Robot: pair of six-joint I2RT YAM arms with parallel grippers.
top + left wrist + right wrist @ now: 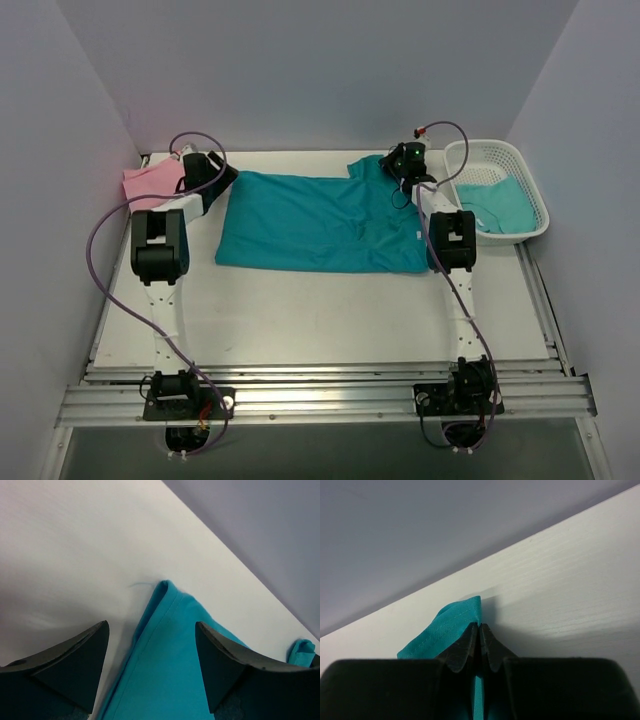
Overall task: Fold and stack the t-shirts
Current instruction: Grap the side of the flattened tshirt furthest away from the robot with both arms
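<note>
My left gripper grabs the teal t-shirt's far corner [240, 177] [162, 603] next, opposite the corner my right gripper has, to fold the t-shirt's far edge over evenly.
A teal t-shirt [320, 222] lies spread across the far middle of the table. My left gripper [222, 176] is open over its far left corner; in the left wrist view that corner [167, 645] lies between my open fingers [75, 665]. My right gripper [400, 165] is shut on the shirt's far right sleeve corner [451, 622], near the table's back edge. A pink t-shirt [148, 183] lies at the far left, partly hidden by my left arm. Another teal t-shirt [497, 205] lies in the basket.
A white mesh basket [520, 165] stands at the far right of the table. Walls close in the table on the left, back and right. Cables loop over both arms.
</note>
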